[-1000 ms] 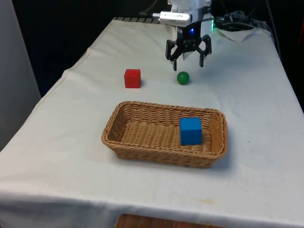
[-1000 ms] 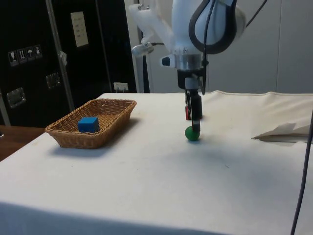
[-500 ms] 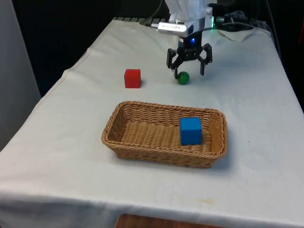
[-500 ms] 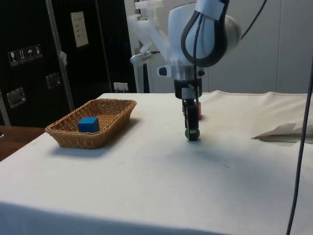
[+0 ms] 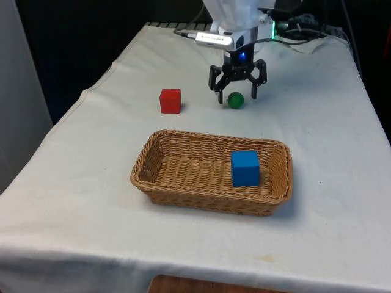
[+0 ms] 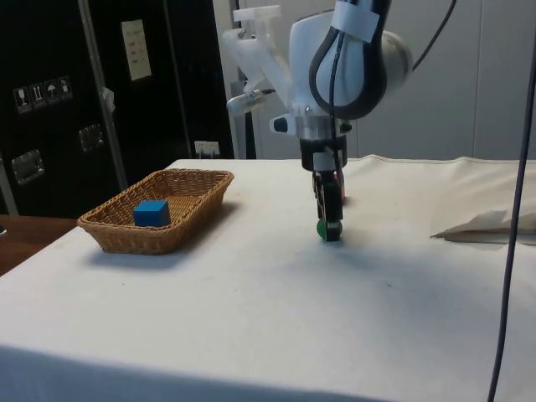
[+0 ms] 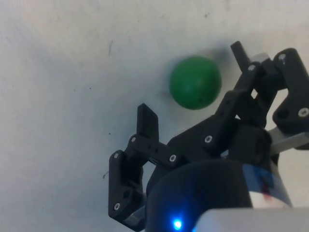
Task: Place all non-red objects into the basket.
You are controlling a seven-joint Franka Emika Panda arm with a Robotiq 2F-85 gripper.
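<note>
My gripper grabs the green ball by its round middle [image 5: 235, 100] [image 7: 195, 82] next, to place the non-red ball into the basket.
A small green ball [image 5: 235, 99] lies on the white cloth beyond the basket. My gripper [image 5: 236, 97] is down at the ball's level and open, one finger on each side of it without closing on it. The wrist view has the ball [image 7: 195, 82] in the gap between the black fingers [image 7: 147, 124]. From the side, the gripper [image 6: 329, 228] covers most of the ball [image 6: 321, 226]. A red cube [image 5: 170, 101] rests to the front view's left of the ball. The wicker basket [image 5: 183, 139] holds a blue cube [image 5: 245, 168], which also shows in the side view [image 6: 151, 213].
Cables and a crumpled white sheet [image 5: 305, 33] lie at the table's far end; the sheet [image 6: 486, 226] is also in the side view. The basket [image 6: 180, 219] stands well apart from the gripper. The table's edges run well away on both sides.
My gripper has come down from above the green ball and shifted slightly to the front view's left, so its open fingers now straddle the ball. The ball and cubes have not moved.
</note>
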